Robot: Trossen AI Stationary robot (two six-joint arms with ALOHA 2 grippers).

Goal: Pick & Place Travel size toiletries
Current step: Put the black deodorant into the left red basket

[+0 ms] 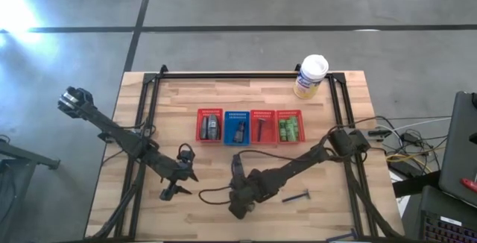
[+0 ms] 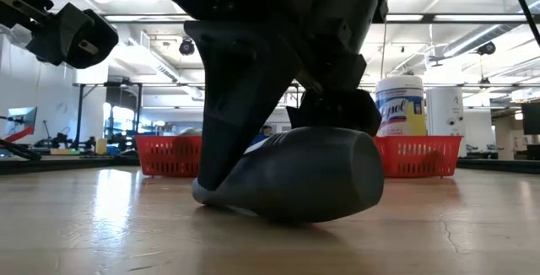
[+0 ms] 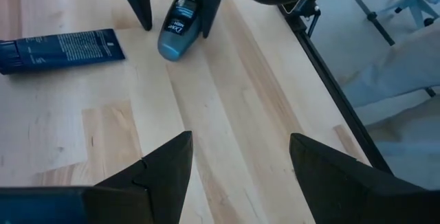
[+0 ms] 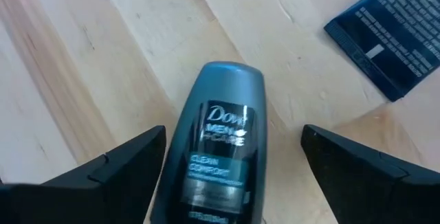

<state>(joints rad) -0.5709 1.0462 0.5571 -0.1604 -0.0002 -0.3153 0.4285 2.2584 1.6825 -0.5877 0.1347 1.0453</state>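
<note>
I need to get the Dove bottle off the table for sorting, so my right gripper should next grab the bottle by its labelled body (image 4: 213, 169).
A grey Dove bottle (image 4: 218, 141) lies on its side on the wood table, cap end toward my right gripper's wrist. My right gripper (image 4: 234, 135) is open and tipped steeply down, one finger on each side of the bottle, with a small gap visible at each side. A dark blue flat tube (image 4: 392, 31) lies on the table just beyond the bottle. A dark-handled razor (image 1: 297, 196) lies near the front edge. My left gripper (image 3: 237, 141) is open above bare wood, to the left of the bottle (image 3: 180, 25).
A row of small mesh baskets, red (image 1: 210, 126), blue (image 1: 237, 126), red (image 1: 262, 126) and red (image 1: 289, 126), stands mid-table holding toiletries. A white-capped canister (image 1: 311, 75) stands at the far right. A black frame rail (image 3: 323, 66) runs along the table's edge.
</note>
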